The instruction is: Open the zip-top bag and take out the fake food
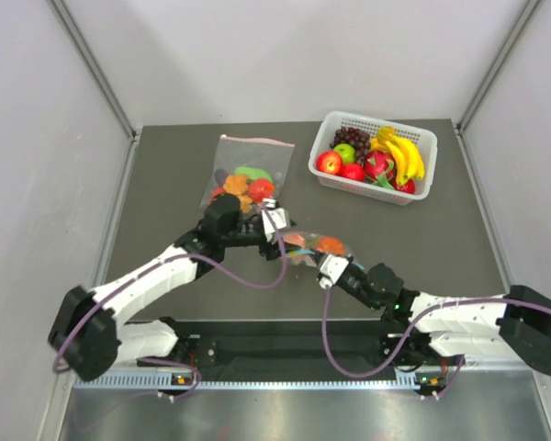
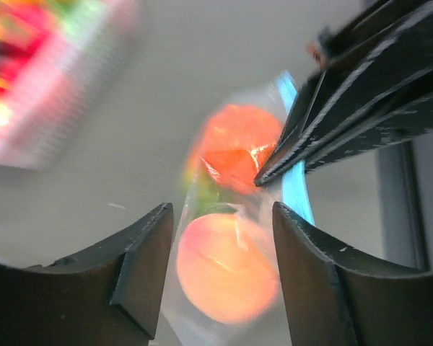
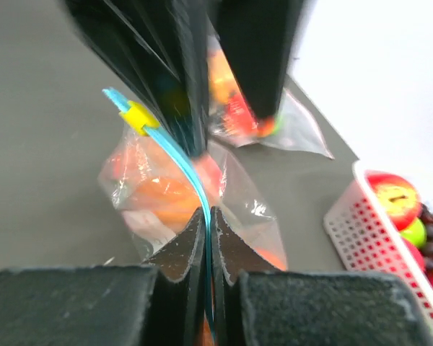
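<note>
My left gripper should next grab the zip-top bag's teal zip at the zip's end (image 1: pixel 289 254) beside the yellow slider, leaving the slider free for my right gripper to open.
The zip-top bag (image 1: pixel 312 245) hangs between my two grippers near the table's middle, its teal zip strip (image 3: pixel 175 153) carrying a yellow slider (image 3: pixel 138 117). Inside it the fake food shows as an orange piece (image 2: pixel 238 148) and a peach-red piece (image 2: pixel 224 267), with a bit of green between them. My right gripper (image 3: pixel 209 216) is shut on the teal strip. My left gripper (image 2: pixel 222 210) stands open astride the bag's lower part, its fingers (image 2: pixel 148 245) apart from the plastic. From the right wrist view the left gripper's dark fingers (image 3: pixel 155 65) loom blurred over the bag.
A larger clear bag (image 1: pixel 248 179) with a pink-red zip strip lies just beyond the left gripper, full of orange, red and green pieces. A white basket (image 1: pixel 424 175) of fruit with bananas and grapes stands at the back right. Grey walls enclose the table.
</note>
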Tool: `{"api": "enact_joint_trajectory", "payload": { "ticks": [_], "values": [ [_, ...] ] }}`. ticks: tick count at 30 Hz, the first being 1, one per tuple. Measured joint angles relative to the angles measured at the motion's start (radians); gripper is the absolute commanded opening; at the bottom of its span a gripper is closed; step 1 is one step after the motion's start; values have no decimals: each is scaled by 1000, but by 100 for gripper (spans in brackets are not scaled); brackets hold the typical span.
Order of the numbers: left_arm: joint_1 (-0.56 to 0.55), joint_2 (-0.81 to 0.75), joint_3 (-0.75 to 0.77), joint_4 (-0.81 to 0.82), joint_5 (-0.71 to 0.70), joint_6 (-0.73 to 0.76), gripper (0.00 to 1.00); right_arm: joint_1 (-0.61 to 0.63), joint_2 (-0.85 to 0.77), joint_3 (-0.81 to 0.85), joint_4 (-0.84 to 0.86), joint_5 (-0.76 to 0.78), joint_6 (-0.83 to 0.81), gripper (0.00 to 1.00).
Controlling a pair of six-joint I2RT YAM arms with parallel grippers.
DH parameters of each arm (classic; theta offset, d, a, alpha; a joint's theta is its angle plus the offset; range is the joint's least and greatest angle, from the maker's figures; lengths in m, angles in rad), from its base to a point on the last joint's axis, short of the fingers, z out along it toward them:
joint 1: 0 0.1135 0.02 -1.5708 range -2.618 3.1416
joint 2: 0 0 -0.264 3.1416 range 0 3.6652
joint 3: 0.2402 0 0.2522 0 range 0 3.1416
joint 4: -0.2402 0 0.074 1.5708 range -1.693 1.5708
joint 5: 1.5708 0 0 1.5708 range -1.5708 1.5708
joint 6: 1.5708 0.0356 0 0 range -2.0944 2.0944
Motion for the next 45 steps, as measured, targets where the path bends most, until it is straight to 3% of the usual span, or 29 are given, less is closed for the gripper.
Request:
{"api": "enact_joint_trajectory", "payload": {
  "ticks": [5, 9, 21, 35, 37, 39, 40, 43, 45],
  "values": [
    [0, -234, -95, 246, -126, -78, 68, -100, -99, 80, -126, -27, 90, 0],
    [1, -299, -126, 349, -124, -92, 69, -150, -156, 118, -188, -72, 142, 0],
    [55, -233, -135, 354, 96, -58, 68, -230, -243, 120, -315, -243, 257, 0],
    [71, -84, -123, 335, 304, -43, 67, -299, -252, 120, -324, -440, 341, 0],
    [71, -54, -116, 337, 309, -48, 61, -299, -252, 120, -323, -455, 343, 0],
    [71, -37, -115, 343, 314, -58, 48, -299, -252, 120, -322, -472, 346, 0],
    [71, -32, -115, 348, 316, -66, 35, -299, -252, 120, -322, -476, 347, 0],
    [72, -29, -115, 356, 314, -77, 19, -299, -251, 120, -320, -486, 348, 0],
    [72, -29, -113, 357, 309, -78, 17, -300, -251, 120, -319, -490, 348, 1]
  ]
}}
